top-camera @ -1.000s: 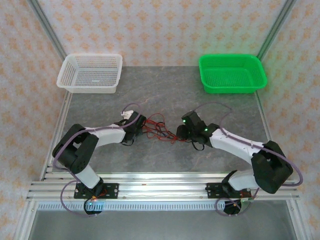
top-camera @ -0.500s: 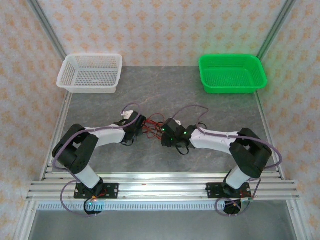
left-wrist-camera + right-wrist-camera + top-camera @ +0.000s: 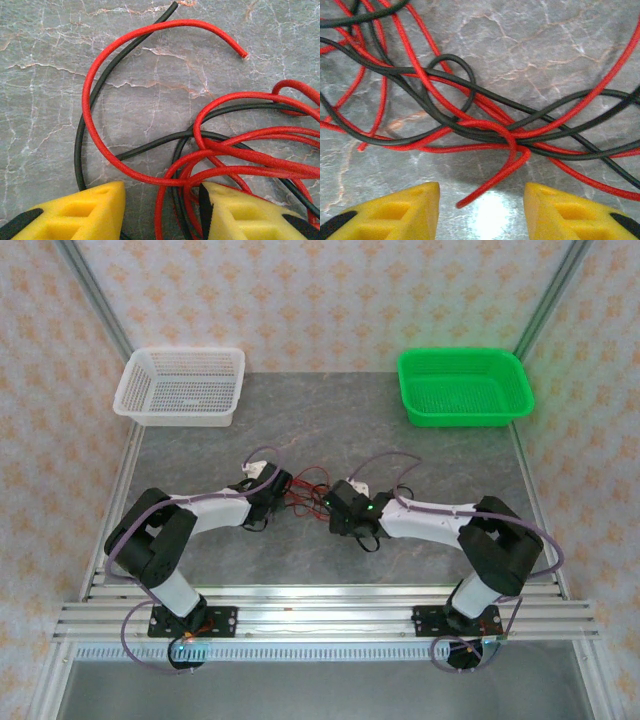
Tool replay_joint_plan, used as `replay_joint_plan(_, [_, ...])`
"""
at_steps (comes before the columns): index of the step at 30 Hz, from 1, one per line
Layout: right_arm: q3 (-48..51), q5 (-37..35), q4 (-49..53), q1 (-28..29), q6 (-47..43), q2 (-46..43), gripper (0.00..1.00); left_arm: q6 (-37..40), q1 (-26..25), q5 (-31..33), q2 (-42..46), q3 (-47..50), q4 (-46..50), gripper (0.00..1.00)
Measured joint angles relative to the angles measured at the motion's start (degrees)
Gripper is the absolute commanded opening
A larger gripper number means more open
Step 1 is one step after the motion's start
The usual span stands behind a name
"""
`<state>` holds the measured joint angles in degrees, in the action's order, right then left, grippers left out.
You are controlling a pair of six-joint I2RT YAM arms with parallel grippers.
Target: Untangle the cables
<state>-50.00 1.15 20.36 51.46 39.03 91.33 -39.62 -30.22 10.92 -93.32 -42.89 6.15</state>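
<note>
The red cable should come out of the snarl and be untangled, so my right gripper should next grab it by its loose end [image 3: 473, 196] and draw it out.
The cables [image 3: 310, 486] lie as a small snarl of thin red and black wires on the grey marbled table, between my two grippers. My left gripper [image 3: 288, 492] sits at the snarl's left edge. In the left wrist view the left gripper [image 3: 162, 212] is open, its yellow fingertips [image 3: 85, 212] low over the table. Red and black cables [image 3: 210, 150] run through the gap close to the right finger. My right gripper [image 3: 332, 510] is at the snarl's right edge. The right wrist view shows the right gripper [image 3: 481, 212] open too, with a loose red cable end [image 3: 470, 199] lying between the fingers, touching neither.
A white mesh basket [image 3: 180, 387] stands at the back left and a green one [image 3: 465, 387] at the back right. Aluminium rails [image 3: 320, 615] run along the near edge by the arm bases.
The right arm has swung left from the middle right of the table up to the snarl. The left arm has stayed put.
</note>
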Motion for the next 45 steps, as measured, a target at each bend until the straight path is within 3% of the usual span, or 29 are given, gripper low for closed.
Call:
replay_joint_plan(2, [0.2, -0.52, -0.02, 0.0, 0.37, 0.02, 0.39, 0.0, 0.0, 0.0, 0.0, 0.0, 0.0, 0.45])
replay_joint_plan(7, [0.2, -2.49, -0.68, 0.02, 1.36, 0.57, 0.1, 0.0, 0.0, 0.04, 0.09, 0.33, -0.17, 0.45])
replay_joint_plan(10, [0.17, -4.46, -0.5, 0.04, 2.12, 0.55, 0.0, 0.0, 0.0, 0.11, 0.28, 0.7, -0.42, 0.46])
replay_joint_plan(17, [-0.31, -10.49, 5.09, -0.15, 1.44, -5.95, 0.0, -0.02, 0.48, 0.48, 0.61, 1.46, -1.42, 0.48])
replay_joint_plan(24, [-0.81, -10.91, 6.21, -2.62, -8.76, -16.15, 0.0, -0.02, 1.03, 0.46, 0.85, 2.14, -2.38, 0.48])
replay_joint_plan(32, [-8.76, -17.42, 15.15, -2.89, -16.68, -13.27, 0.0, -0.02, 1.03, 0.46, 1.01, 2.25, -2.58, 0.48])
replay_joint_plan(39, [-10.01, -28.57, 23.08, -3.06, -13.51, -11.89, 0.0, -0.02, 1.64, 0.72, 1.51, 2.89, -2.6, 0.5])
replay_joint_plan(45, [-9.84, -33.7, 26.86, -5.46, -7.5, -12.61, 0.03, -0.02, 2.12, 0.79, 1.7, 3.02, -2.6, 0.5])
